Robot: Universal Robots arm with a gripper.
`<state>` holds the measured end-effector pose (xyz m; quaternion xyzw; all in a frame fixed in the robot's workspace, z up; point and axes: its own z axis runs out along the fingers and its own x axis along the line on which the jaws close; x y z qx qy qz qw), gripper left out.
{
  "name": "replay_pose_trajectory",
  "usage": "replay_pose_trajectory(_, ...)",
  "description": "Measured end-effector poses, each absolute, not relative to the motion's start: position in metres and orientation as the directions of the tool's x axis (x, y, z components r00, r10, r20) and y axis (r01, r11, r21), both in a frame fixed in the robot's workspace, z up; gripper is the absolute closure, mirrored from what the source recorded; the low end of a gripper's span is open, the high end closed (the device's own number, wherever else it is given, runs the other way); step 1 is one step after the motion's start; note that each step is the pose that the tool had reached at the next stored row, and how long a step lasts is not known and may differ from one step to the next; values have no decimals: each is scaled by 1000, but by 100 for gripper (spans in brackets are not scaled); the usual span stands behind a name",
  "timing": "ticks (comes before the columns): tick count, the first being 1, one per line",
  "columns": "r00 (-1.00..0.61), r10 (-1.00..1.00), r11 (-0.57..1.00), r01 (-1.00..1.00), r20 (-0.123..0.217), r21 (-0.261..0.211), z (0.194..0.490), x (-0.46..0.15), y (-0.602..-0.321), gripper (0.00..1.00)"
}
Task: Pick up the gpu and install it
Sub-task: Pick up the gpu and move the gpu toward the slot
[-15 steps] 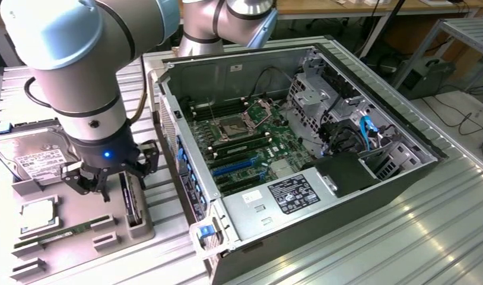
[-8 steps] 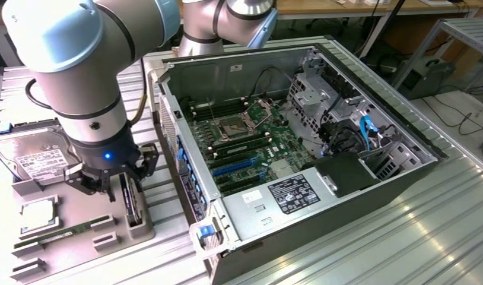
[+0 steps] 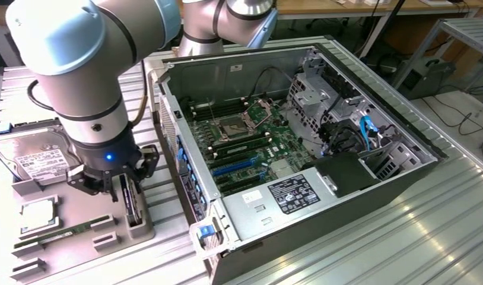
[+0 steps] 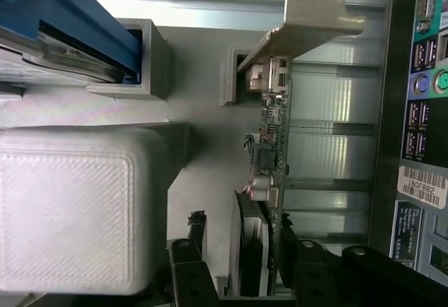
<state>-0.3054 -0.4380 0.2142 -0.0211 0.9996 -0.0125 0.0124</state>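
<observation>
My gripper should next grab the GPU by its upper edge beside the heatsink. Then it can install the GPU in the computer case.
The gpu stands on edge in a slot of the grey holder tray, at the exterior view's left, beside the open computer case. In the wrist view the gpu appears edge-on as a thin dark card, with its pale silver bracket at the far end. My gripper is lowered over the card's near end. It is open, with a black finger on one side of the card and the other finger on the opposite side. A small gap shows beside the card.
A silver hard drive, a CPU and a green RAM stick also lie on the tray. The motherboard's blue slots lie inside the case. The case's rear ports run close alongside the card.
</observation>
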Motion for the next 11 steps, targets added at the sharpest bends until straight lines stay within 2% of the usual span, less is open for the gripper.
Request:
replay_pose_trajectory(1,-999,-42,999,-41,-24,-25,214,-305,-438,57)
replay_pose_trajectory(2,-999,-42,999,-41,-24,-26,214,-305,-438,57)
replay_pose_trajectory(4,-999,-42,999,-41,-24,-26,214,-305,-438,69)
replay_pose_trajectory(11,-999,-42,999,-41,-24,-26,214,-305,-438,72)
